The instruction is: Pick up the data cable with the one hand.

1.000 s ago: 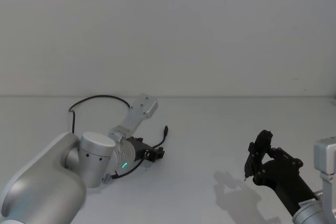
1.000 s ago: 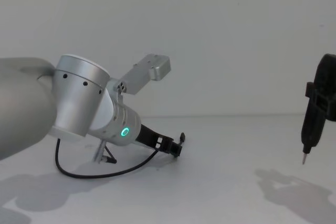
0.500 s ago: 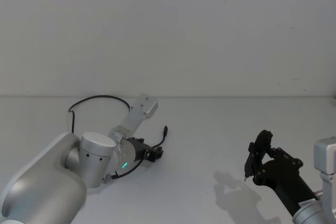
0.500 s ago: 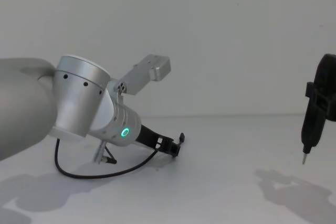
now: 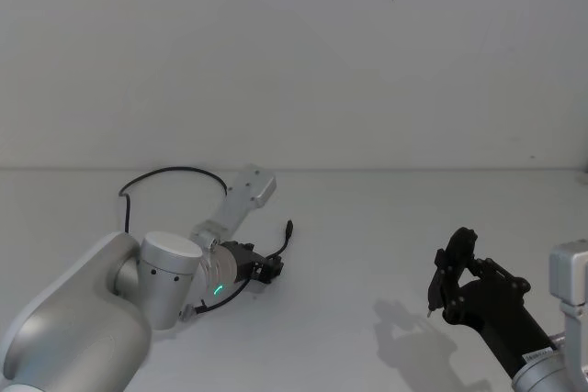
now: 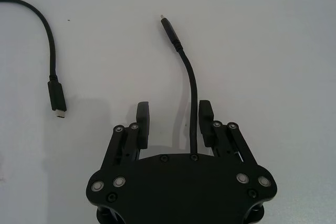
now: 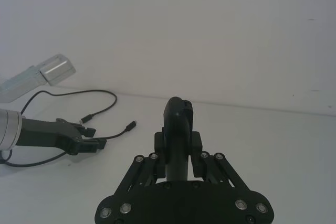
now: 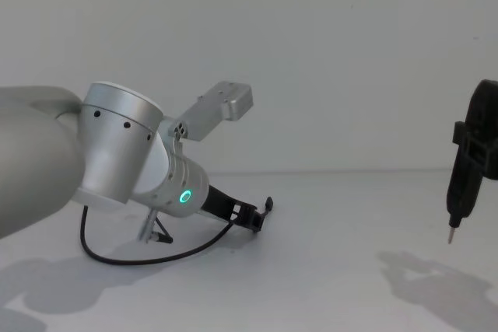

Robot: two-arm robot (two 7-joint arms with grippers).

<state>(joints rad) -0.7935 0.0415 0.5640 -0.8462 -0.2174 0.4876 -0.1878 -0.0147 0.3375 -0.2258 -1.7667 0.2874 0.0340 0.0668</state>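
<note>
My left gripper needs to hold the data cable by its thin black cord behind the plug point(image 6: 193, 103) next, so the data cable's small plug point(image 6: 170, 32) stays free.
The data cable point(image 6: 191, 95) is a thin black cord lying on the white table. In the left wrist view it runs out between the two fingers, close to one finger point(image 6: 205, 121), to a small plug point(image 6: 169, 27). Its other plug point(image 6: 56, 98) lies off to the side. My left gripper point(image 6: 174, 124), the one hand, is low over the table and open, astride the cord. From the head it sits left of centre point(image 5: 270, 270), with the cable point(image 5: 283, 240) reaching past it. From the chest the cable point(image 8: 156, 258) sags in a loop under the arm. My right gripper point(image 5: 450, 273) hangs at the right.
The silver camera bracket point(image 5: 250, 188) of the left arm juts out over the cable's far loop. The right gripper point(image 7: 178, 145) is shut on a black tool point(image 7: 178, 119) whose thin metal tip point(image 8: 450, 235) points down. The white table point(image 5: 367, 227) runs back to a plain wall.
My left gripper has closed partway, without moving from its place. The cable and the right arm have stayed in place.
</note>
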